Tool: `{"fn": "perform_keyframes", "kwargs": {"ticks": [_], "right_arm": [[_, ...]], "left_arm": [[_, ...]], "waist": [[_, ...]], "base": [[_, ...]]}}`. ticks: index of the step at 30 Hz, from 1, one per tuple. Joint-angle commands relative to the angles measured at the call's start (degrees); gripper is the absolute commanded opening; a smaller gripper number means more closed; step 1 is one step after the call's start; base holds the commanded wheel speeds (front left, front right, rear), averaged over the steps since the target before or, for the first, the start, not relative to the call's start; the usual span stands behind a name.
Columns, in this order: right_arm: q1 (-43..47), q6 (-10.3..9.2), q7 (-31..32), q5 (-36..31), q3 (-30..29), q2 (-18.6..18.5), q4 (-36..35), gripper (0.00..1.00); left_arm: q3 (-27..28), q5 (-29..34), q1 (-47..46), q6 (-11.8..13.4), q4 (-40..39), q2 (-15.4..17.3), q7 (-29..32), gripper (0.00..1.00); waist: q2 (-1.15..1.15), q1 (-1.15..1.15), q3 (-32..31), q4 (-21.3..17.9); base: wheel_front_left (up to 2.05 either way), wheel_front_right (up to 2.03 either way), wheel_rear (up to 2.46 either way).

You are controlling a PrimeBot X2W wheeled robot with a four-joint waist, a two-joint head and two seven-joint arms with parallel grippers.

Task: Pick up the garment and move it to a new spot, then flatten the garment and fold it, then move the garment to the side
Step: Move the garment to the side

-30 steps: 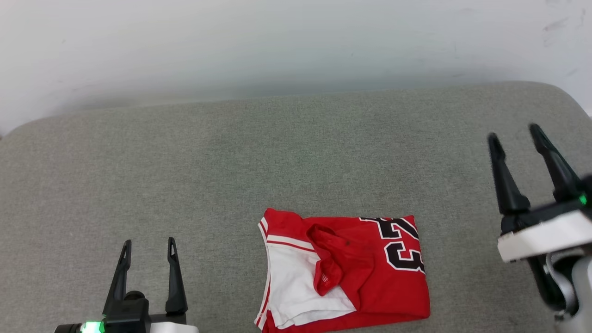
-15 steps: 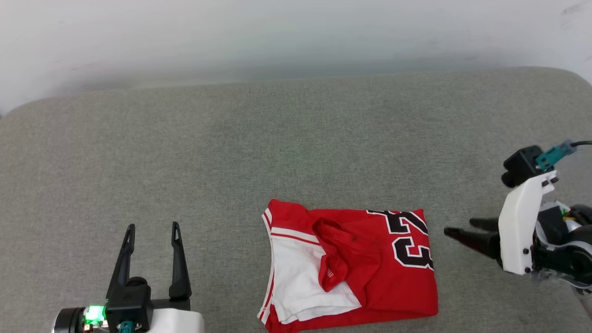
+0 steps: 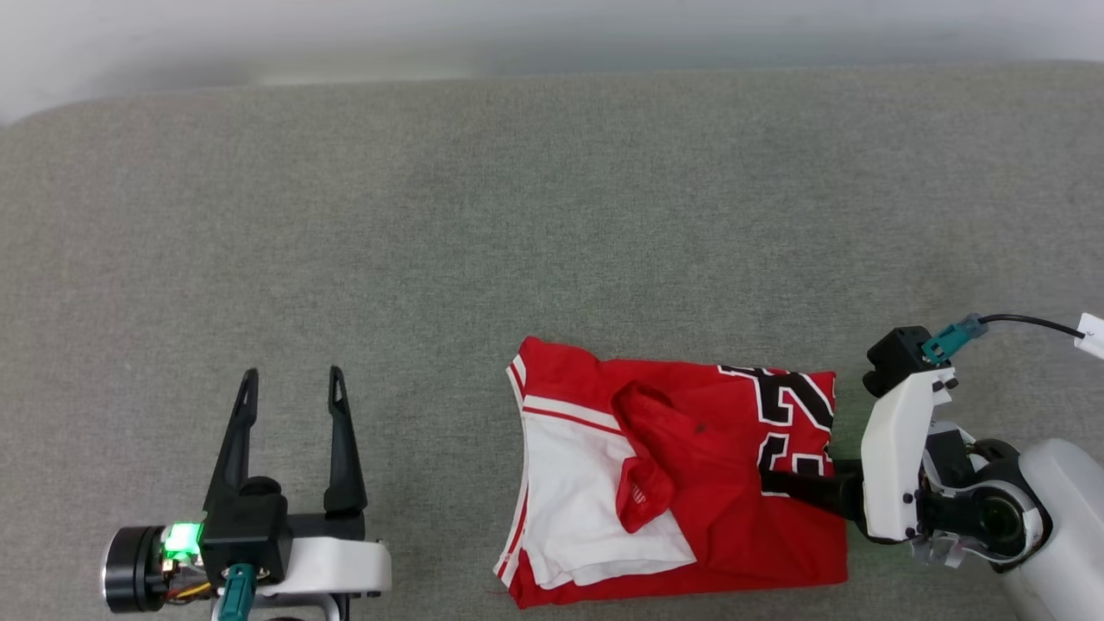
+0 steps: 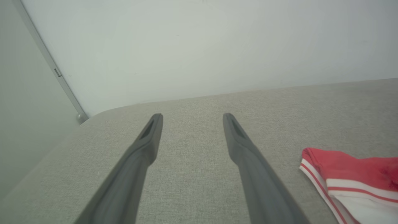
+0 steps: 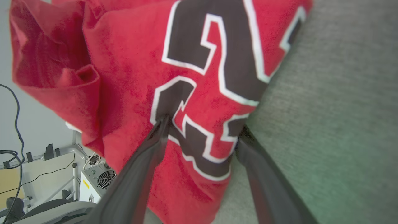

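Note:
My right gripper takes hold of the folded jersey by its folded edge with the numerals next, to move the jersey to the side.
The garment (image 3: 681, 483), a red jersey with a white sleeve and black numerals, lies folded on the grey cushion (image 3: 517, 216) near its front edge. My right gripper (image 3: 768, 481) is turned sideways at the garment's right edge, fingers pointing left. In the right wrist view the right gripper (image 5: 202, 127) stands open astride that edge. One finger (image 5: 155, 140) lies on top of the garment (image 5: 130, 62) over the numerals, and the other slips under the hem. My left gripper (image 3: 293, 375) hovers open and empty left of the garment. The left wrist view shows the left gripper (image 4: 192, 116) with the garment's striped corner (image 4: 342, 183) at lower right.
A pale wall (image 3: 552, 26) runs behind the cushion's back edge. Bare cushion stretches to the left and behind the garment. Past the cushion's front edge, the right wrist view shows a metal box with a fan (image 5: 96, 183) and cables (image 5: 12, 124).
The head camera has tilted down. My right gripper turned from upright to sideways and moved left onto the garment's right edge. The left gripper has kept its place.

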Motion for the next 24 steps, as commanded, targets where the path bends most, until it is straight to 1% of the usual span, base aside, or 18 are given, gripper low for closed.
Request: {"fn": "perform_keyframes", "kwargs": {"ticks": [1, 5, 8, 9, 10, 11, 18, 24], "right_arm": [[0.4, -0.05, -0.4, -0.5, 1.7, 1.2, 1.8, 1.00], [1.6, -0.17, -1.7, -2.0, 6.4, 2.8, 6.6, 1.00], [1.8, -0.37, -3.1, -1.9, 9.3, 3.4, 8.3, 1.00], [1.5, -0.37, -4.2, -1.8, 9.9, 3.3, 8.1, 0.54], [0.9, -0.37, -5.1, -1.5, 10.2, 3.1, 7.9, 0.13], [0.4, -0.36, -5.8, -1.1, 10.7, 2.7, 7.5, 0.00], [-5.6, -0.04, -11.8, 0.5, 12.1, -2.5, 1.6, 0.00], [-10.1, -0.04, -14.1, -1.0, 15.8, -8.3, -5.5, 0.00]], "left_arm": [[-0.1, 0.1, -1.2, -0.3, -0.2, 0.0, -0.1, 1.00], [-0.6, 0.3, -2.5, -0.5, 0.0, -0.1, -0.1, 1.00], [-0.7, 0.3, -3.0, -0.4, 0.1, -0.1, -0.1, 1.00], [-0.7, 0.3, -3.0, -0.4, 0.1, -0.1, -0.1, 1.00], [-0.7, 0.3, -3.0, -0.3, 0.2, -0.1, -0.1, 1.00], [-0.6, 0.2, -2.8, -0.3, 0.3, 0.0, -0.1, 1.00], [-0.5, -0.2, -0.6, -0.1, 0.8, -0.2, -0.1, 1.00], [-0.5, -0.2, 0.8, 0.5, 0.6, -0.6, -0.1, 1.00]], "waist": [[0.00, 0.00, 1.7, 0.8], [0.00, 0.00, 3.1, 1.6], [0.00, 0.00, 3.3, 1.9], [0.00, 0.00, 3.3, 1.9], [0.00, 0.00, 3.1, 1.9], [0.00, 0.00, 2.8, 1.8], [0.00, 0.00, -0.9, 1.1], [0.00, 0.00, -3.2, -0.7]], "base": [[0.00, 0.00, 0.00], [0.00, 0.00, 0.00], [0.00, 0.00, 0.00], [0.00, 0.00, 0.00], [0.00, 0.00, 0.00], [0.00, 0.00, 0.00], [0.00, 0.00, 0.00], [0.00, 0.00, 0.00]]}}
